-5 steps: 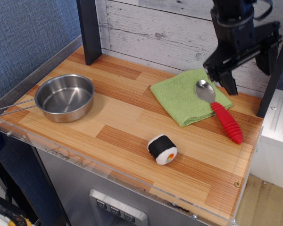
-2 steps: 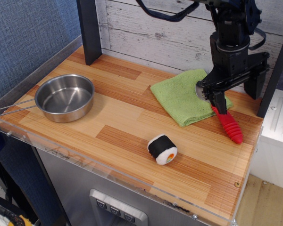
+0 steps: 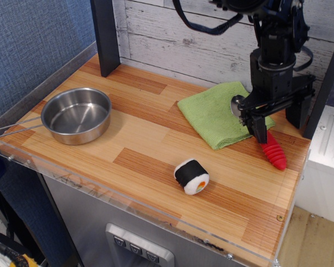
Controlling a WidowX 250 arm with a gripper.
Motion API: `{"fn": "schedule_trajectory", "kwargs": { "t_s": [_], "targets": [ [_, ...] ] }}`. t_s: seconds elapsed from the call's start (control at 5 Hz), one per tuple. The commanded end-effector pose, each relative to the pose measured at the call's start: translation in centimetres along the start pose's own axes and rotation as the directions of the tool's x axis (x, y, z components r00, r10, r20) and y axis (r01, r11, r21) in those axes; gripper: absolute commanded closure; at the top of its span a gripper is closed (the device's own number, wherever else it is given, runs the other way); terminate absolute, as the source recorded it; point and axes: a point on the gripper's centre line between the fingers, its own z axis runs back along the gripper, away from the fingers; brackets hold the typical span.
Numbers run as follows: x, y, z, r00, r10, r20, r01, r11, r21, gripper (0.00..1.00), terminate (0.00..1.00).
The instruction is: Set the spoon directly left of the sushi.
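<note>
I need to set the spoon directly beside the sushi [image 3: 191, 176], so next I should take hold of the spoon with my gripper by its red ribbed handle [image 3: 274, 153].
The spoon lies at the back right, its silver bowl [image 3: 235, 104] on a green cloth [image 3: 211, 114] and its red ribbed handle [image 3: 274, 153] pointing toward the front right on the wood. My gripper [image 3: 277, 124] is low over the top of the handle, with the jaws open and one finger on each side of it; it hides most of the bowl and the neck. The sushi [image 3: 191, 176], black with a white end and orange centre, lies on the table in front of the cloth, to the front left of the spoon.
A steel pan [image 3: 78, 114] with a wire handle sits at the left. A black post [image 3: 106, 36] stands at the back left, and another dark post [image 3: 324, 83] at the right edge. A clear rim [image 3: 128, 203] runs along the table front.
My gripper has come down and moved toward the front over the spoon, from above the bowl to around the top of the handle. The spoon and the sushi have not moved.
</note>
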Motion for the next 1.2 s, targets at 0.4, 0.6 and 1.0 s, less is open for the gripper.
{"fn": "schedule_trajectory", "kwargs": {
  "t_s": [0.4,0.6,1.0],
  "targets": [
    [-1.0,0.6,-0.2,0.997,-0.075,-0.026,0.076,0.994,0.079,0.0,0.0],
    [-1.2,0.5,0.1,0.996,-0.089,-0.031,0.09,0.994,0.058,0.0,0.0],
    [-1.4,-0.5,0.7,0.992,-0.121,-0.039,0.123,0.992,0.033,1.0,0.0]
  ]
}}
